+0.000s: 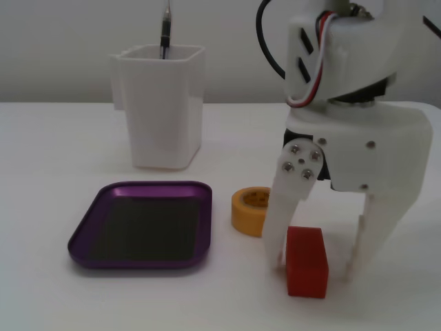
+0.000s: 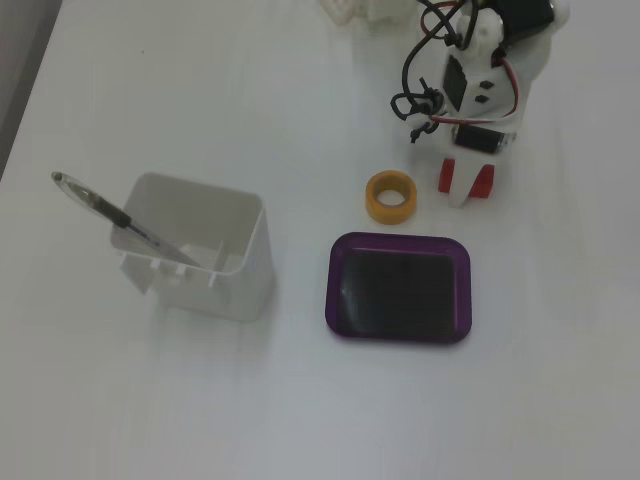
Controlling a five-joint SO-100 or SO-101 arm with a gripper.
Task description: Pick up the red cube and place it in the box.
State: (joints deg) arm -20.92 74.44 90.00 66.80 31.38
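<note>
My gripper grips the red cube (image 1: 306, 262) by its two opposite sides next. The cube then goes into the purple tray.
The red cube (image 1: 306, 262) rests on the white table between the two white fingers of my gripper (image 1: 317, 269). The gripper is open and lowered to the table. Its left finger stands against the cube's left side, and a gap shows between the cube and the right finger. In the other fixed view a white finger covers the cube's (image 2: 447, 175) middle, under the gripper (image 2: 465, 190). The box, a shallow purple tray (image 1: 83, 241), lies empty to the left of the cube. In the view from above the box (image 2: 400, 238) lies just below the cube.
A yellow tape roll (image 1: 244, 219) sits between the tray and the gripper; it also shows from above (image 2: 390, 214). A tall white container (image 1: 165, 117) with a pen (image 1: 165, 31) in it stands behind the tray, at the left from above (image 2: 215, 280).
</note>
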